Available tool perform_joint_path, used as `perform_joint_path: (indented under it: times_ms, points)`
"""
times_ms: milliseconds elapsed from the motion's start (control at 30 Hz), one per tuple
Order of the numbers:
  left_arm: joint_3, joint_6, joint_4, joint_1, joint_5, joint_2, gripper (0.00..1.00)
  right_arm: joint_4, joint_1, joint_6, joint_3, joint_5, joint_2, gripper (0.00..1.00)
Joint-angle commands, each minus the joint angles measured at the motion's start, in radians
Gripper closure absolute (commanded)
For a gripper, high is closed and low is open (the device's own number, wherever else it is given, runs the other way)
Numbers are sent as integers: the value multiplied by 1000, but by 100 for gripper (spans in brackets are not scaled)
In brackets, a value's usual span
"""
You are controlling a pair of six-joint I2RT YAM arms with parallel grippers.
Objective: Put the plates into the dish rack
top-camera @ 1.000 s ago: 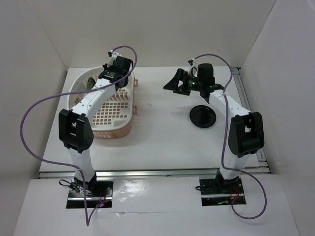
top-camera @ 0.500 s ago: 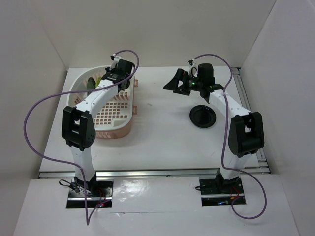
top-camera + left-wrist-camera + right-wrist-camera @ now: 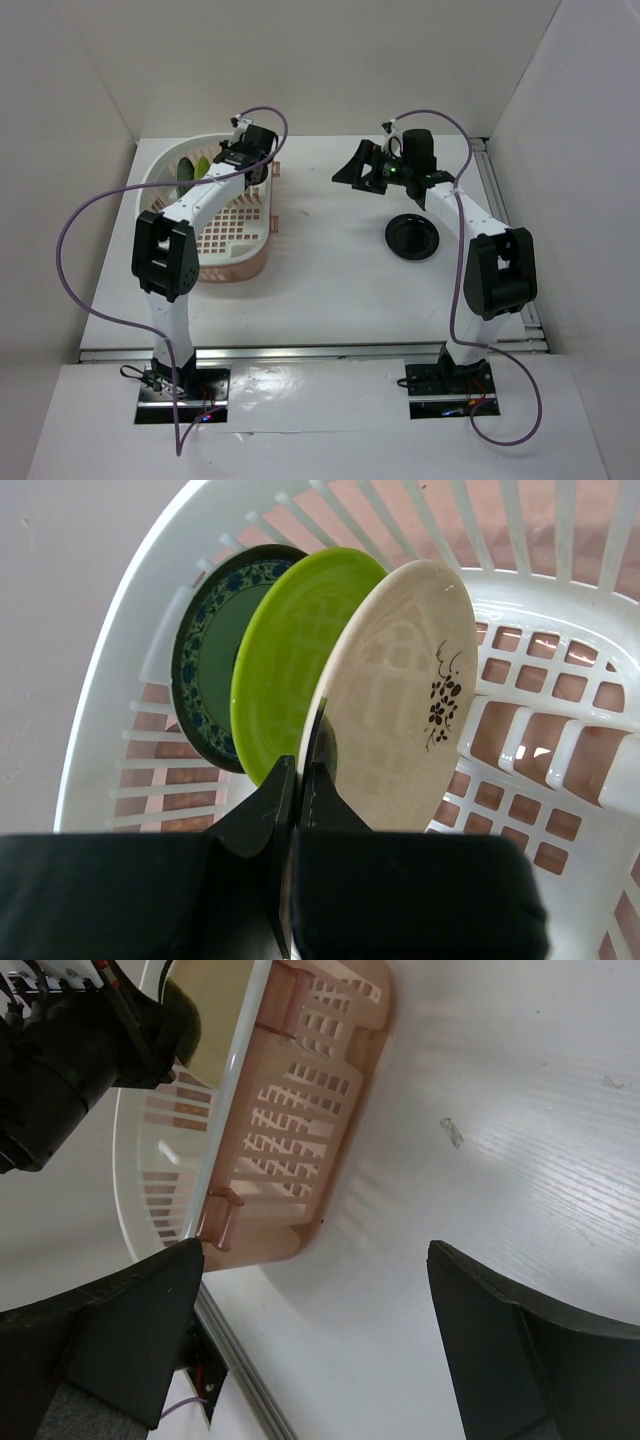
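Note:
The cream plate is on edge deep in the white insert beside the lime green plate and would stay standing. My left gripper needs to let go of the cream plate.
The pink dish rack with its white insert stands at the left of the table. Three plates stand on edge in its far end: blue-grey patterned, lime green and cream with a dark blotch. My left gripper is shut on the cream plate's near rim; in the top view it is over the rack's far end. The glossy black plate lies flat on the table at the right. My right gripper hovers open and empty behind it, facing the rack.
White walls close the table on three sides. A metal rail runs along the near edge. The left arm's purple cable loops out to the left of the rack.
My left gripper has shifted right and slightly nearer over the rack's far end, uncovering the green and patterned plates in the top view. The right arm and the black plate have not moved.

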Motion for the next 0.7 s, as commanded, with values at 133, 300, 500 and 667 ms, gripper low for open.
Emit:
perform_joint_path:
  times_ms: [133, 300, 500, 667]
  points:
    - [0, 23, 39, 5, -19, 13, 100, 26, 6, -18, 18, -30, -8, 0]
    - [9, 23, 39, 5, 2, 23, 93, 26, 6, -18, 18, -30, -8, 0]
    - [9, 32, 39, 5, 24, 23, 84, 26, 6, -18, 18, -30, -8, 0]
    - [9, 32, 39, 5, 34, 23, 82, 26, 6, -18, 18, -30, -8, 0]
